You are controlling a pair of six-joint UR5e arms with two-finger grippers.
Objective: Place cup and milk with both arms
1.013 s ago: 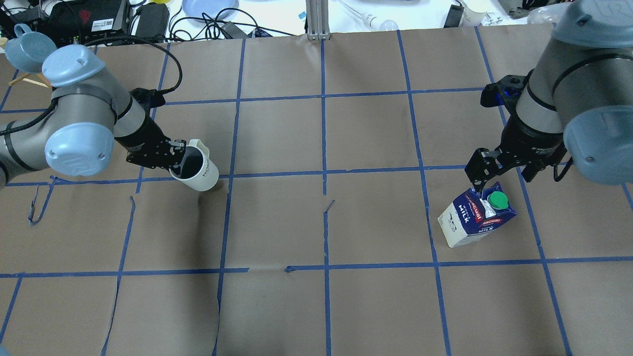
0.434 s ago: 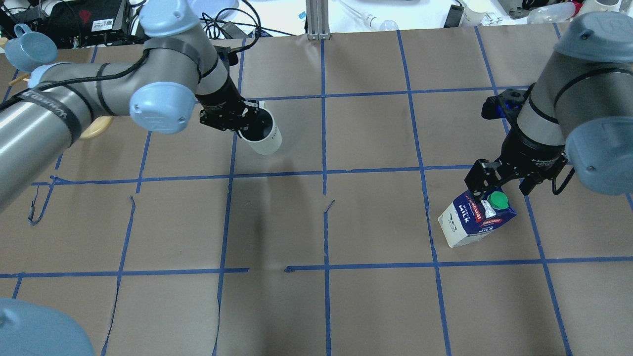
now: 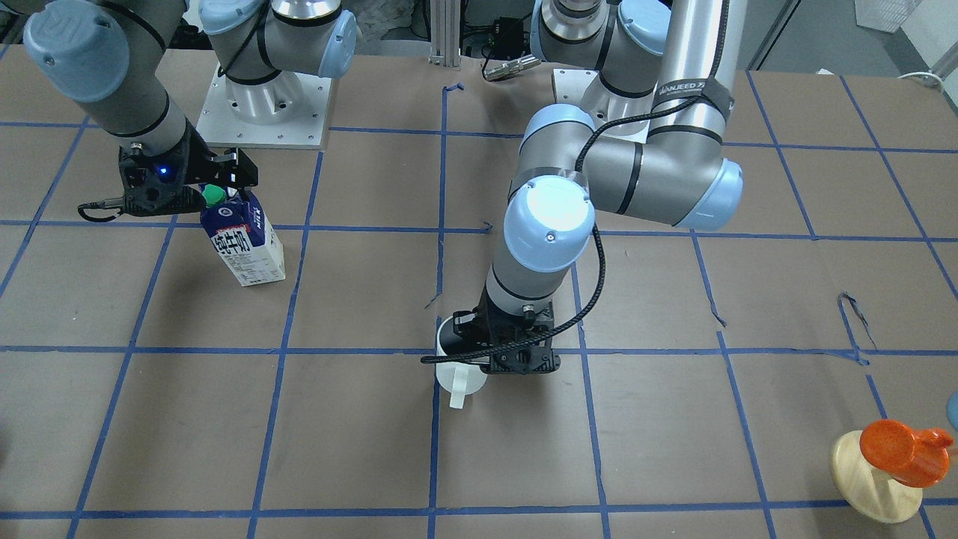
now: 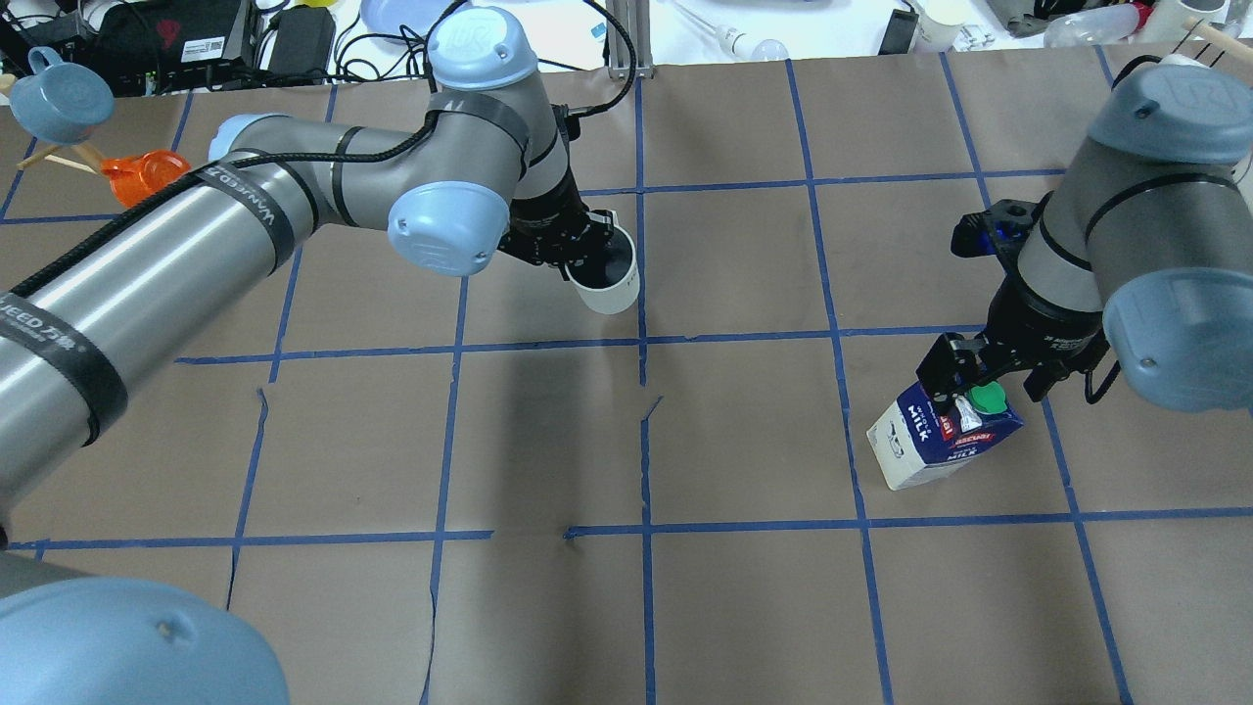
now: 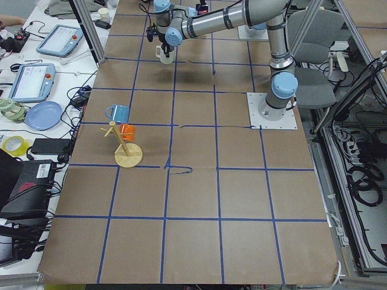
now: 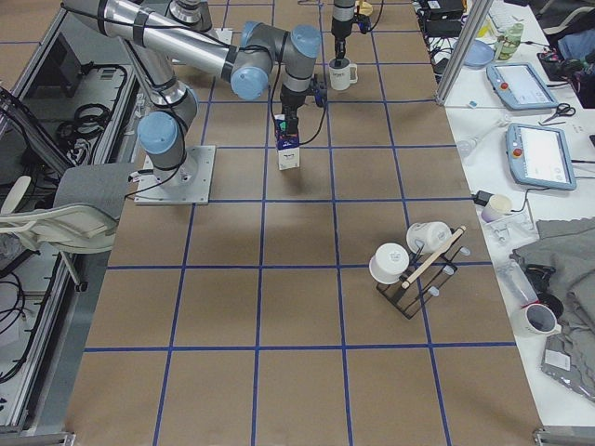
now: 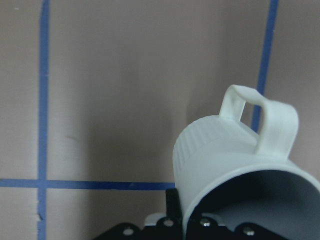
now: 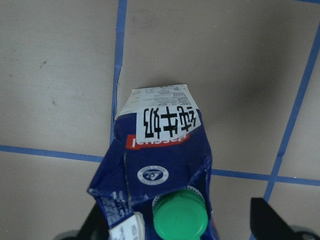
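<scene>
The robot's right gripper should next place the milk beside the cup (image 3: 456,381), so it should grab the milk carton by its gable top (image 3: 228,207).
My left gripper (image 4: 585,253) is shut on the rim of the white cup (image 4: 614,282) and holds it tilted above the table, near the centre line at the far side. The cup also shows in the front view (image 3: 455,358) with its handle toward that camera, and in the left wrist view (image 7: 225,160). The milk carton (image 4: 938,443) stands on the table at the right. My right gripper (image 4: 979,380) is open, its fingers on either side of the carton's gable top and green cap (image 8: 179,217). The carton (image 3: 245,247) stands upright.
A pale wooden stand (image 3: 874,479) with an orange cup (image 4: 137,176) and a blue cup (image 4: 59,98) is at the far left corner. A black rack with white cups (image 6: 414,265) stands toward the right end. Cables and devices lie beyond the table's far edge.
My left arm has swung the cup from the left side rightward and farther away, to the centre line. My right gripper has come down a little around the carton's top.
</scene>
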